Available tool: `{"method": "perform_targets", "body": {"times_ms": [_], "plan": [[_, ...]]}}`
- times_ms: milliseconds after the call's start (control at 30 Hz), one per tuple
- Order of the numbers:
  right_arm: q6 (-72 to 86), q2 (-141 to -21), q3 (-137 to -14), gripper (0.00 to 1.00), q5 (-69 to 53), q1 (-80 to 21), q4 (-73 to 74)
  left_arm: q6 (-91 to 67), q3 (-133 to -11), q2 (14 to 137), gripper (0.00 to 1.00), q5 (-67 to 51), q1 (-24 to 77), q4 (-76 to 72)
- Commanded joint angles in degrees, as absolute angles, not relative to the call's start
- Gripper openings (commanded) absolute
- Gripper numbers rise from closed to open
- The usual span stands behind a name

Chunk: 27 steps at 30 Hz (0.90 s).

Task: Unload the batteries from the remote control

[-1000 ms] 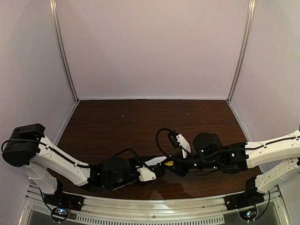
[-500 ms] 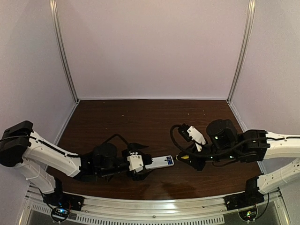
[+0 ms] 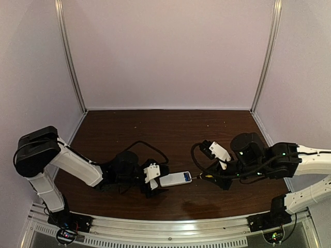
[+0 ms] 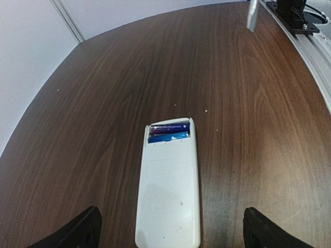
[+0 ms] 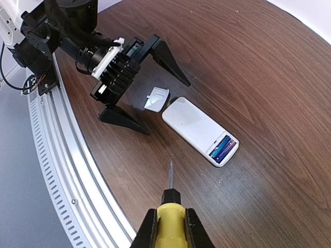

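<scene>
The remote's near end barely reaches between my left gripper's open fingers, so it should move down about 5 cm and outward about 4 cm before closing on the remote.
The remote control (image 3: pixel 175 179) (image 4: pixel 168 191) (image 5: pixel 194 125) lies flat on the dark wood table, back side up, with its compartment uncovered. Two blue batteries (image 4: pixel 169 133) (image 5: pixel 223 148) sit side by side in that compartment, at the end away from my left arm. My left gripper (image 3: pixel 161 179) (image 4: pixel 170 233) (image 5: pixel 167 107) is open, its black fingers (image 4: pixel 77 232) wide on either side of the remote's near end without touching it. My right gripper (image 3: pixel 207 176) (image 5: pixel 170 235) is shut on a yellow-handled screwdriver (image 5: pixel 170 219), whose tip hovers short of the remote.
A small white cover piece (image 5: pixel 156 98) lies on the table between the left fingers, beside the remote's end. The metal rail (image 5: pixel 67 170) at the table's near edge runs close by. White walls enclose the table on three sides.
My left gripper has opened and let go of the remote, which now lies on the table. The right arm has drawn back to the right with the screwdriver.
</scene>
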<state>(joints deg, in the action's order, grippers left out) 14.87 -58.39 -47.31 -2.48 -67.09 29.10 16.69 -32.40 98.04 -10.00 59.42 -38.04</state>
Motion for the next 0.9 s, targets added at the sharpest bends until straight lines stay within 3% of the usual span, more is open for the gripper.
{"method": "perform_targets", "body": {"times_ms": [0,700,867], "plan": [[14.3,-57.5,-48.1,0.00,-0.7,-66.8,30.2,15.4,-35.5,100.1,0.97,-18.5,55.8,-37.2],[15.8,-56.3,-47.7,0.00,-0.3,-66.8,30.2,14.8,-45.6,112.4,0.97,-29.9,50.1,-31.7],[15.8,-56.6,-47.6,0.00,-0.3,-66.9,29.4,13.8,-47.4,114.9,0.93,-33.6,49.0,-31.1]]}}
